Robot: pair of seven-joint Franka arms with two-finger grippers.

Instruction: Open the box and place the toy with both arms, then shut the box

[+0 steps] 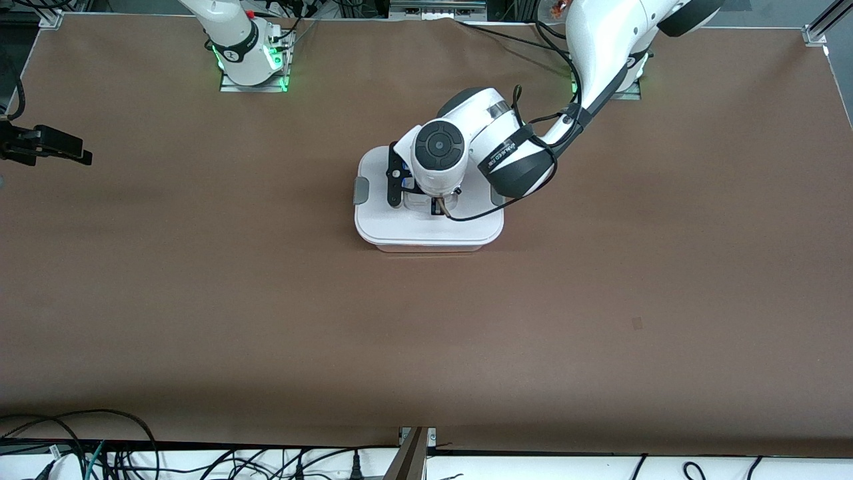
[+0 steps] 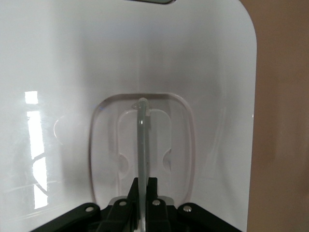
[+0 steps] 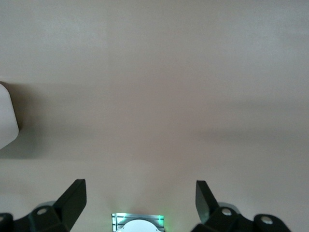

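Note:
I need to open my left gripper now, because the white lid (image 1: 384, 223) is lying level on the box's rim (image 1: 428, 244) and would stay there.
The box (image 1: 426, 230) stands in the middle of the table with its white lid on and a grey clip (image 1: 360, 191) showing at the right arm's end. My left gripper (image 1: 436, 205) is down on the lid. In the left wrist view it (image 2: 144, 181) is shut on the clear central handle (image 2: 142, 140), which stands upright between the fingers above the white lid (image 2: 203, 63). My right gripper (image 1: 46, 145) hangs over the table at the right arm's end, apart from the box. It is open and empty (image 3: 140, 186). The pink toy is not in view.
The brown table (image 1: 600, 320) spreads wide around the box. A corner of the box (image 3: 7, 116) shows at the edge of the right wrist view. The arm bases (image 1: 250, 57) stand along the table's edge farthest from the front camera. Cables lie below the nearest edge.

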